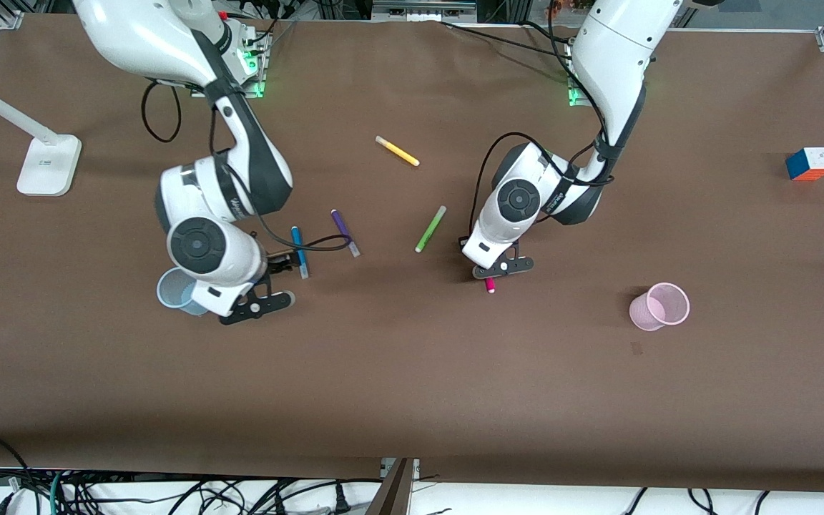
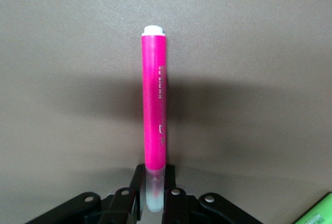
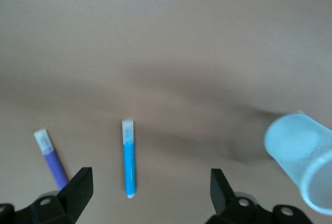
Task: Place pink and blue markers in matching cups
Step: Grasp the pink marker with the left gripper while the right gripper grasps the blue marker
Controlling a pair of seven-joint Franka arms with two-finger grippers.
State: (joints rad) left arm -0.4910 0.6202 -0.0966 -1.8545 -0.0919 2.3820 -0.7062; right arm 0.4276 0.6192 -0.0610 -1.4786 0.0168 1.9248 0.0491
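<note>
I need to place the blue marker in the blue cup next, so my right gripper should grab the marker by its body beside the pale cap.
The pink marker lies on the brown table, and my left gripper is shut on its pale cap end. In the front view only its magenta tip pokes out under the left gripper. The pink cup stands upright toward the left arm's end of the table. My right gripper hangs open and holds nothing, high over the table between the blue marker and the blue cup. The front view shows the blue marker beside the right gripper, and the blue cup partly hidden by the right hand.
A purple marker lies beside the blue one. A green marker and a yellow marker lie mid-table. A colour cube sits at the left arm's end and a white lamp base at the right arm's end.
</note>
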